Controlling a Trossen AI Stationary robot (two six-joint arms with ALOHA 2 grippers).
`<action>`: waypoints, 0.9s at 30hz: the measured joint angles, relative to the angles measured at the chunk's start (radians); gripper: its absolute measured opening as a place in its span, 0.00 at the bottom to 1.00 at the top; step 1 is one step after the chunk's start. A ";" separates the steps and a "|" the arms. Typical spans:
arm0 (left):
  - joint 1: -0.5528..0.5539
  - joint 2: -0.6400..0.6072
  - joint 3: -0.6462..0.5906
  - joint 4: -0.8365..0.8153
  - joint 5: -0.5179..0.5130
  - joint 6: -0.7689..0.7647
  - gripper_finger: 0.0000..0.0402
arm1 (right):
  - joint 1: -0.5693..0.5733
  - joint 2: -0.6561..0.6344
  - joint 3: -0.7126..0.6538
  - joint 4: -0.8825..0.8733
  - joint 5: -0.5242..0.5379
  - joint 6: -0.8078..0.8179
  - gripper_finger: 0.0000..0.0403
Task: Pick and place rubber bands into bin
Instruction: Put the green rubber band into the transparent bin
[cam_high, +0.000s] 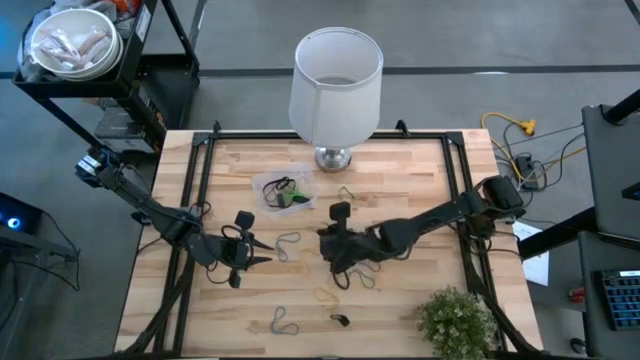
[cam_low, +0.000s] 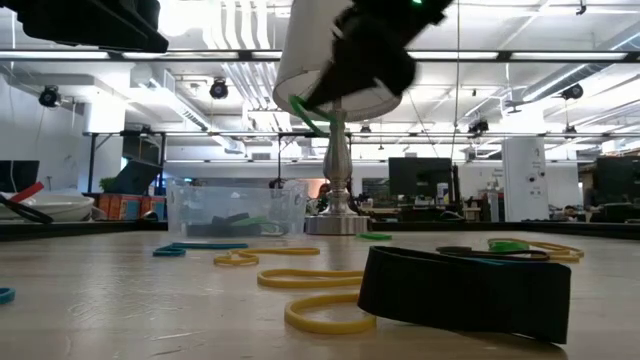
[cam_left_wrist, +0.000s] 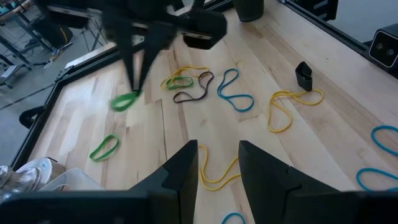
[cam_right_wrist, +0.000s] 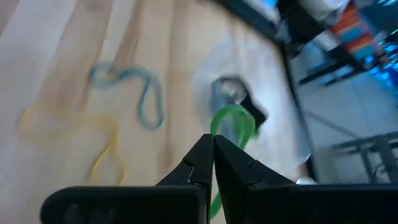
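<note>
I should move the green rubber band (cam_right_wrist: 233, 108) to the bin (cam_right_wrist: 232, 87) with my right gripper before I let go of it, because it is hanging over wood short of the bin.
Loose rubber bands lie flat on the wooden table (cam_high: 400, 290): yellow, blue, brown and green ones (cam_left_wrist: 233, 90), plus a wide black one (cam_low: 465, 290). The clear bin (cam_high: 286, 190) stands on the table in front of the lamp and has a few bands in it. My right gripper (cam_right_wrist: 213, 146) is near the table's middle (cam_high: 328, 240), raised above the table and shut on a green rubber band (cam_right_wrist: 233, 124). My left gripper (cam_left_wrist: 219, 158) is open, just left of it (cam_high: 248, 252), high over bare wood and a yellow band, touching nothing. My right gripper pinches the green rubber band (cam_left_wrist: 124, 101) between its two fingertips (cam_left_wrist: 135, 84), coming from above and pointing down. The band is lifted clear of the table and hangs as a slack loop (cam_low: 305, 115) below the fingers.
A white lampshade (cam_high: 336, 72) on a metal foot (cam_high: 333, 157) stands at the table's far edge, behind the bin. A small green plant (cam_high: 455, 320) sits at the near right corner. A white bowl (cam_high: 73, 42) is on a cart off the table's far left.
</note>
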 joint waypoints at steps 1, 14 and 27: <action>0.000 0.000 0.000 0.000 0.000 0.000 0.25 | -0.010 0.000 0.000 0.032 0.000 -0.023 0.02; 0.000 0.000 0.000 -0.005 0.000 0.000 0.25 | -0.223 0.033 0.001 0.308 -0.187 -0.041 0.02; 0.000 0.000 0.000 -0.012 0.000 0.000 0.25 | -0.318 0.176 0.024 0.419 -0.216 0.061 0.02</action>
